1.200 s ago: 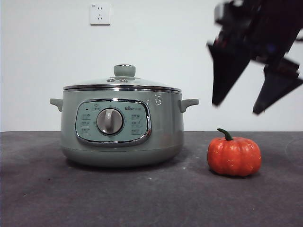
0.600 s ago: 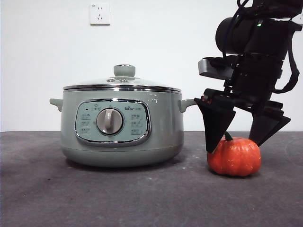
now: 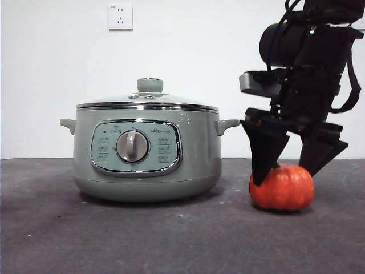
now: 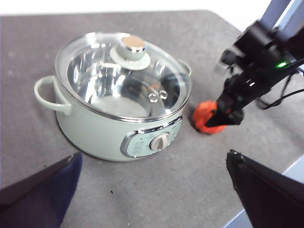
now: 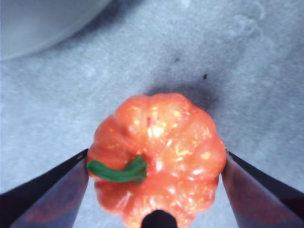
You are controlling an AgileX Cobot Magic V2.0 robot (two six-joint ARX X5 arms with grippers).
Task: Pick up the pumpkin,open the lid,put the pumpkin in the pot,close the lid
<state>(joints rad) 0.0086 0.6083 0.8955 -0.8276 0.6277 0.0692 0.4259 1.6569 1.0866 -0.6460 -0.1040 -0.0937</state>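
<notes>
My left gripper grabs the lid by its narrow green knob point(image 3: 150, 85) next, since the glass lid spreads across the whole pot point(image 3: 147, 151), too wide for the fingers.
The orange pumpkin point(image 3: 282, 191) sits on the dark table to the right of the pale green pot point(image 3: 147, 151). In the right wrist view the pumpkin point(image 5: 159, 152) with its green stem is held tight between the two jaws. My right gripper point(image 3: 285, 178) has come down over it and closed on it, with one jaw at each side, tight against its ribs. The glass lid point(image 3: 147, 101) with its green knob rests on the pot. From above and off to one side, my left gripper point(image 4: 154, 156) stands open and holds nothing, looking onto the lid point(image 4: 124, 76) and the right gripper point(image 4: 228, 114).
A white wall with a socket point(image 3: 120, 17) stands behind the table. The pot's side handle point(image 3: 227, 124) reaches toward the right arm. The table edge point(image 4: 266, 190) runs well away from the pumpkin.
The right arm dropped from high on the right down onto the pumpkin. Its jaws are now closed lower around it. The pot and lid have not moved.
</notes>
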